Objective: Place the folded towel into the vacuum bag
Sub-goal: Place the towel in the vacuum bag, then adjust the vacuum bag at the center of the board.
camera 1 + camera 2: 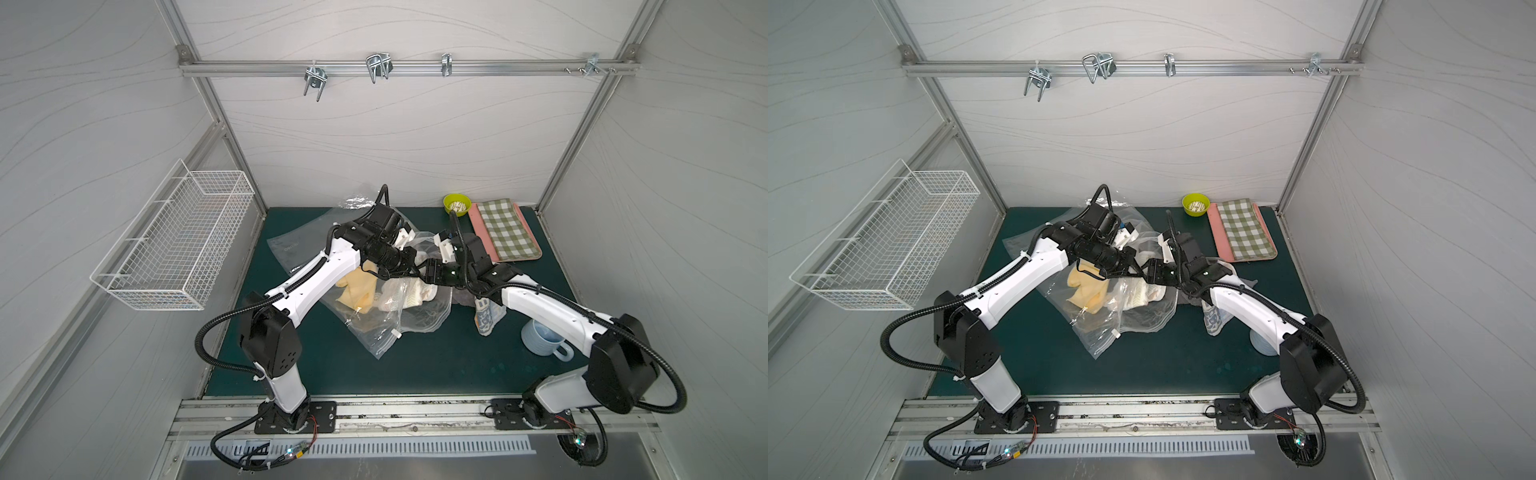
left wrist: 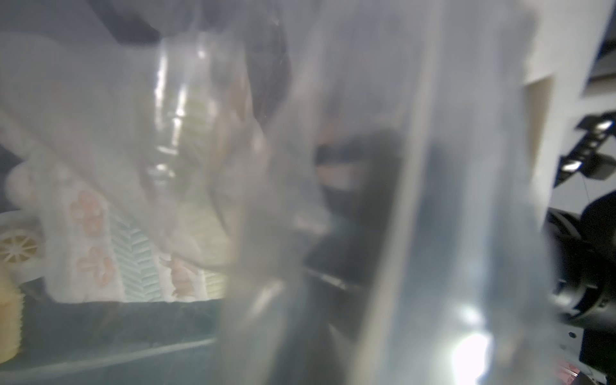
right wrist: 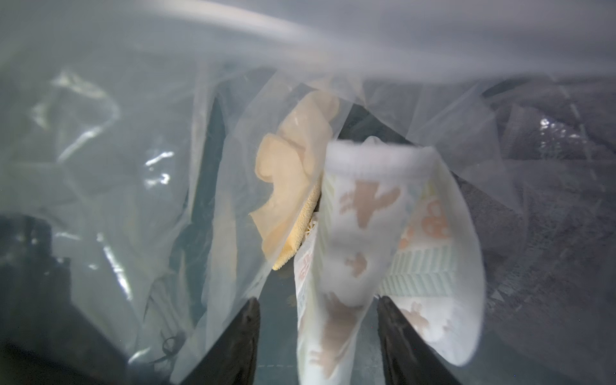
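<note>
My right gripper should draw back out of the vacuum bag [image 1: 386,332] next, toward the right. Its fingers are open and the folded towel is already inside the bag.
The vacuum bag [image 1: 386,332], clear and crinkly, lies mid-mat with its white slider clip [image 1: 396,333] toward the front. A yellow towel [image 1: 357,291] lies inside it. Beside that is the folded towel [image 3: 360,233], white with a pink and green pattern, seen through the plastic in both top views. My right gripper [image 3: 320,333] is inside the bag's mouth and open. The folded towel hangs loose between its two black fingers [image 3: 246,333]. My left gripper [image 1: 409,255] is at the bag's raised mouth. Plastic film [image 2: 366,200] covers its wrist view and hides the jaws.
A green bowl [image 1: 456,204] and a checked cloth on a pink mat [image 1: 505,230] sit at the back right. A blue-patterned cloth [image 1: 484,320] and a pale blue mug [image 1: 542,338] lie under my right arm. A white wire basket [image 1: 178,245] hangs on the left wall.
</note>
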Controlling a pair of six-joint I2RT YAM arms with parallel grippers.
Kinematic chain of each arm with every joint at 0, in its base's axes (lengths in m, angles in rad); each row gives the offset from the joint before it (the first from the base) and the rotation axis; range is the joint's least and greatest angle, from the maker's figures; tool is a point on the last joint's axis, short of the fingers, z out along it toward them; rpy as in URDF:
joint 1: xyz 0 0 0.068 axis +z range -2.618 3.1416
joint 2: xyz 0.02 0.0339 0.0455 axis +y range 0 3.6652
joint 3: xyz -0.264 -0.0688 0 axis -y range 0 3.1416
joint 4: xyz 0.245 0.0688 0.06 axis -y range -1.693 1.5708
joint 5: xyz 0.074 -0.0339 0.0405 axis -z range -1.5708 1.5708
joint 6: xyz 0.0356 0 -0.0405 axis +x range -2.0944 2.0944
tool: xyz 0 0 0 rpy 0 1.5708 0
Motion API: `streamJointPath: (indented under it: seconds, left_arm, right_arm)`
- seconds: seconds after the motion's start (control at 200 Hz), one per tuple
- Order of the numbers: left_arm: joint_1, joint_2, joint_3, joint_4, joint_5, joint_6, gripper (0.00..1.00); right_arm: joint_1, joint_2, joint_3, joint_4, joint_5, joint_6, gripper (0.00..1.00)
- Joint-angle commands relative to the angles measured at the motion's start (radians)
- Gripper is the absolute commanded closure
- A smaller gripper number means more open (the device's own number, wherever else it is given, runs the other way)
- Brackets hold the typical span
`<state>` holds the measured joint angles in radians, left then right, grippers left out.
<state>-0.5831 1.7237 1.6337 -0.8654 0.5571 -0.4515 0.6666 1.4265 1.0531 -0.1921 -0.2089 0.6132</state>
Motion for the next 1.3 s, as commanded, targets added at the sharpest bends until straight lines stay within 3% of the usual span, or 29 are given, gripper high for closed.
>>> streamJointPath:
  seconds: [0.0, 0.305, 0.585, 0.66, 0.791, 0.861, 1.106, 1.296]
  left_arm:
    - [0.03, -0.01, -0.021, 0.059, 0.011, -0.048, 1.0]
    - [0.035, 0.004, -0.024, 0.066, 0.019, -0.043, 1.0]
    - [0.035, -0.02, -0.028, 0.066, 0.026, -0.045, 1.0]
    - [0.035, -0.029, -0.027, 0.065, 0.026, -0.044, 1.0]
    - [0.047, -0.048, -0.03, 0.067, 0.029, -0.043, 1.0]
    - [0.068, -0.057, -0.037, 0.071, 0.03, -0.046, 1.0]
    - [0.14, -0.053, -0.056, 0.065, 0.009, -0.03, 1.0]
    - [0.236, -0.039, 0.043, 0.041, 0.02, -0.027, 1.0]
  right_arm:
    - [0.007, -0.097, -0.002, -0.05, 0.029, -0.014, 0.42]
    - [-0.027, -0.323, -0.128, -0.206, 0.232, -0.047, 0.41]
    - [-0.048, -0.17, -0.249, -0.044, 0.135, -0.005, 0.43]
    - [-0.048, -0.103, -0.252, -0.013, 0.118, 0.001, 0.51]
    - [-0.047, -0.053, -0.255, 0.031, 0.063, 0.008, 0.86]
    - [-0.047, -0.076, -0.251, 0.049, 0.039, -0.001, 1.0]
    - [-0.045, -0.197, -0.105, 0.077, -0.161, -0.057, 1.0]
    - [-0.047, -0.232, 0.027, 0.065, -0.195, -0.081, 1.0]
